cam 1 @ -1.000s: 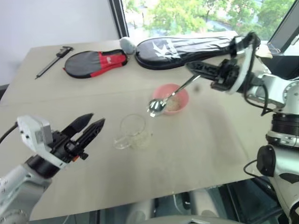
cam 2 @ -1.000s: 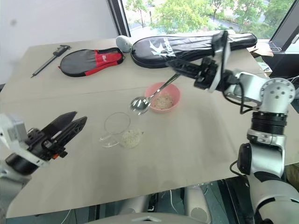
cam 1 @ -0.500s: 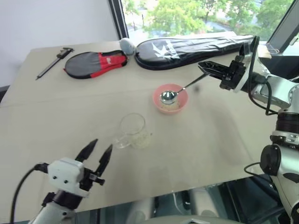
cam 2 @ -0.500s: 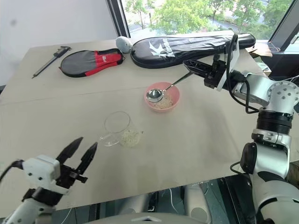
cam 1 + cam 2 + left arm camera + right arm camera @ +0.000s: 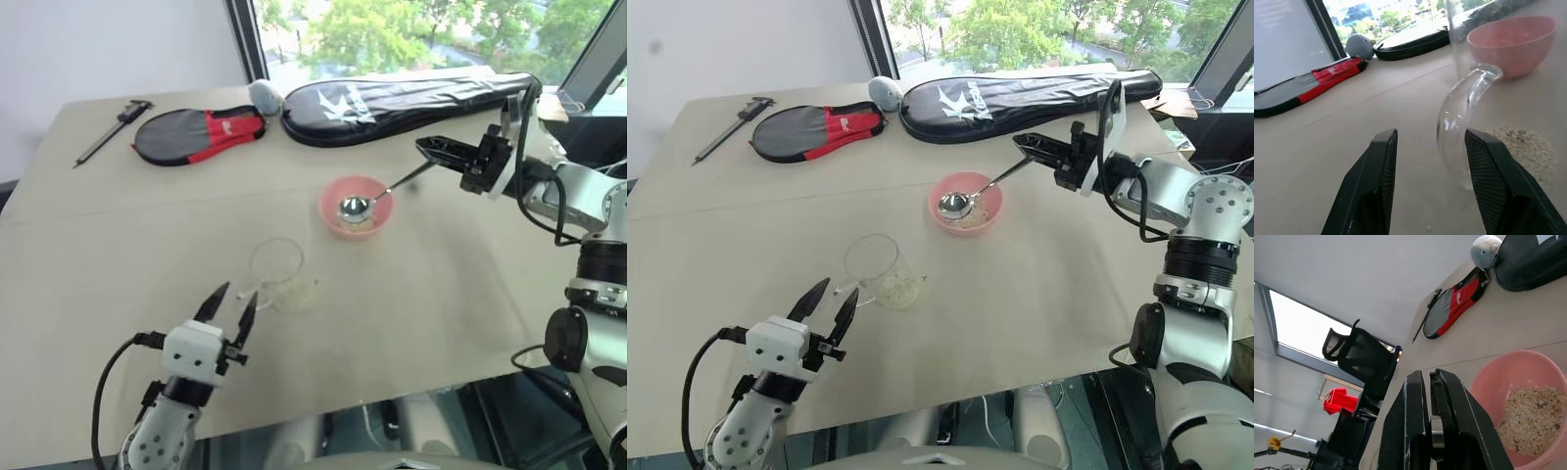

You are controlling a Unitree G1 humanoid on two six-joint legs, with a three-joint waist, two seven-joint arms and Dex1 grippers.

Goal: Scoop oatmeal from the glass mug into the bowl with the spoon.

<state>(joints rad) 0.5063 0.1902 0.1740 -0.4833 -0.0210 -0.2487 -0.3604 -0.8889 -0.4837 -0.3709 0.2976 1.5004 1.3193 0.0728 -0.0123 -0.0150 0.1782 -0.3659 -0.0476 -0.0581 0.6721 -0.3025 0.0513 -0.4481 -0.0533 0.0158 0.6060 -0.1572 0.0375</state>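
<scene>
I need to grab the mug by its slim side handle [image 5: 1450,122] with my left gripper next, because the mug's round glass body is wider than my open fingers.
The pink bowl [image 5: 988,217] sits mid-table with oatmeal [image 5: 1530,418] in it. My right gripper [image 5: 1024,144] is shut on the silver spoon's handle [image 5: 1436,431], and the spoon [image 5: 953,204] slants down so its rounded end is over the bowl. The clear glass mug [image 5: 872,262] stands nearer the front, with a small heap of oatmeal [image 5: 901,287] inside it at the bottom. My left gripper [image 5: 835,294] is open and empty, low over the table just in front of the mug. The mug's handle [image 5: 1464,122] is a little beyond the fingertips [image 5: 1382,147].
At the back lie a long black racket cover [image 5: 392,98], a red and black cover [image 5: 201,132], a grey rounded object [image 5: 265,94] and a black caliper [image 5: 113,127]. The table's front edge [image 5: 323,406] runs just behind my left gripper. A window is behind the table.
My left arm has dropped and swung in, bringing its open gripper low and close to the mug. My right gripper carried the spoon from the bowl's front-left rim to over the bowl.
</scene>
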